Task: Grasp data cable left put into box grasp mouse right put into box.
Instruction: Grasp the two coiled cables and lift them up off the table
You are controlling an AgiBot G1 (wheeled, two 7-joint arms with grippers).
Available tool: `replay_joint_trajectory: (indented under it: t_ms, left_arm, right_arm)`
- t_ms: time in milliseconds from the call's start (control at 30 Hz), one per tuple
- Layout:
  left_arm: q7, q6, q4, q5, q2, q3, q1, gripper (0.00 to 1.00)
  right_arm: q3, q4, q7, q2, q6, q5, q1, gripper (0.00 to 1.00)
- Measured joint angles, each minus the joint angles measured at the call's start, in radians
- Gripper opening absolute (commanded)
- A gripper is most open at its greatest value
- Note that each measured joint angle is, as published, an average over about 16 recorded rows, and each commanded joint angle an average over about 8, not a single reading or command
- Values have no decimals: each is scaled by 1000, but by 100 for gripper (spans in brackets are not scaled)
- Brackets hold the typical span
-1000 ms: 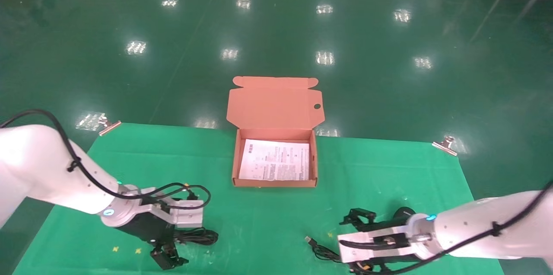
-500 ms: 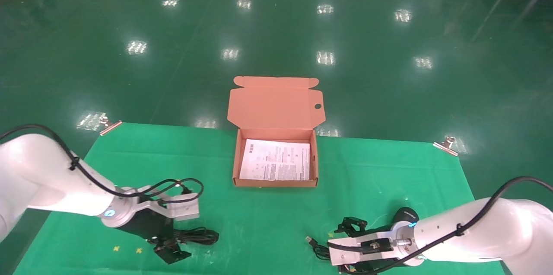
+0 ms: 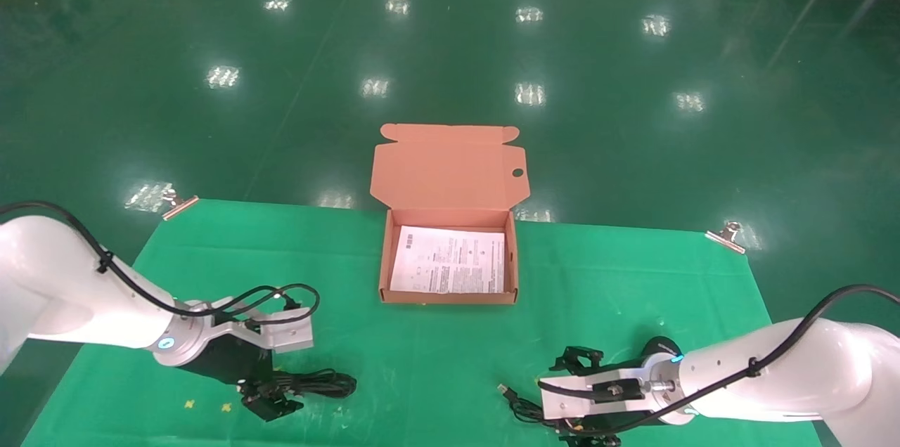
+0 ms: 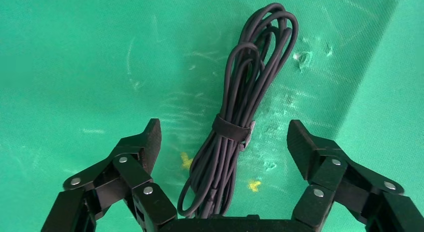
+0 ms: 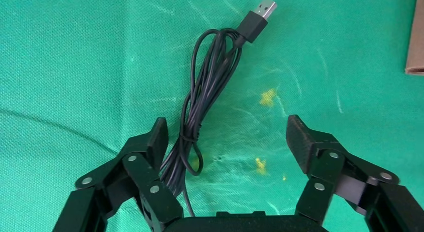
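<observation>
My left gripper grips the data cable at its strap next, where the cable's parts bunch tight, since loose loops fan out at its ends.
The data cable lies as a strapped black bundle on the green cloth at the front left. My left gripper is low over its near end. In the left wrist view it is open, and the cable runs between its fingers untouched. The mouse sits at the front right, mostly hidden behind my right wrist. My right gripper is open over the mouse's cord. In the right wrist view the cord lies beside one finger, with its USB plug beyond. The box stands open at the centre back.
The box's lid stands up behind it, and a white printed sheet covers its floor. Metal clips hold the cloth at the far corners. A box corner shows in the right wrist view.
My left gripper has drawn back to the left and now sits over the cable's near end. My right wrist has shifted slightly left over the mouse cord. Both grippers stay open.
</observation>
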Motion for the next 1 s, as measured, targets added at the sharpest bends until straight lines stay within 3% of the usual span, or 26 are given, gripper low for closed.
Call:
replay_joint_trajectory:
  t_ms: [1000]
  left_arm:
    - [-7, 11, -21, 4, -1, 3, 6, 0]
  right_arm:
    - [-4, 13, 2, 2, -12, -1, -1, 0]
